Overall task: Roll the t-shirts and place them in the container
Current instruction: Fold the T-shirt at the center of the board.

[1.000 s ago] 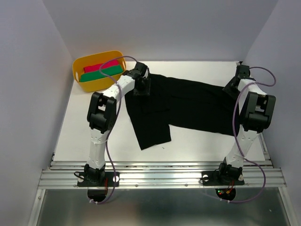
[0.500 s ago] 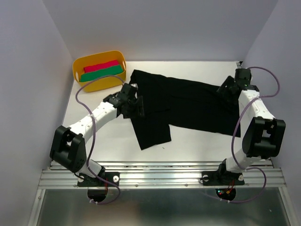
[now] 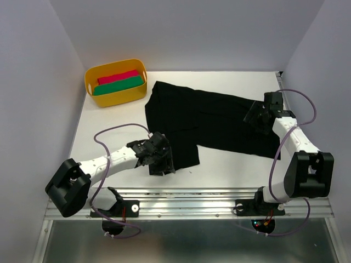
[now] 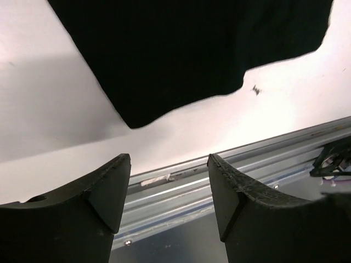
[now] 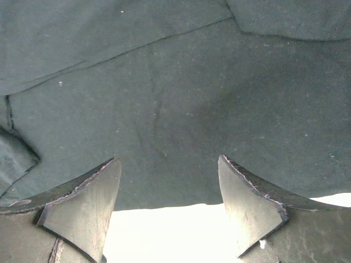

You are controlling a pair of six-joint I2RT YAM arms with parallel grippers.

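Observation:
My left gripper's fingers are short of the flap's corner, so closing on the corner now would miss it. My left gripper should move about 3 cm down and about 3 cm outward first.
The black t-shirt [image 3: 214,120] lies spread flat across the white table, with a flap reaching toward the near edge at its left. My left gripper [image 3: 163,163] hovers low over that flap's near corner. In the left wrist view the gripper [image 4: 169,167] is open with nothing between its fingers, and the black cloth [image 4: 192,49] lies beyond them. My right gripper [image 3: 255,118] is over the shirt's right end. In the right wrist view it [image 5: 169,170] stands open above the cloth [image 5: 181,93], whose edge runs between the fingertips.
A yellow tub [image 3: 118,97] at the far left holds a red roll [image 3: 118,76] and a green roll [image 3: 118,85]. A metal rail [image 3: 186,197] runs along the table's near edge, just past the left gripper. Grey walls close in the left, back and right.
The left arm has swung from the shirt's far left corner to its near flap. The right gripper has come nearer along the shirt's right end. Both grippers have opened wider.

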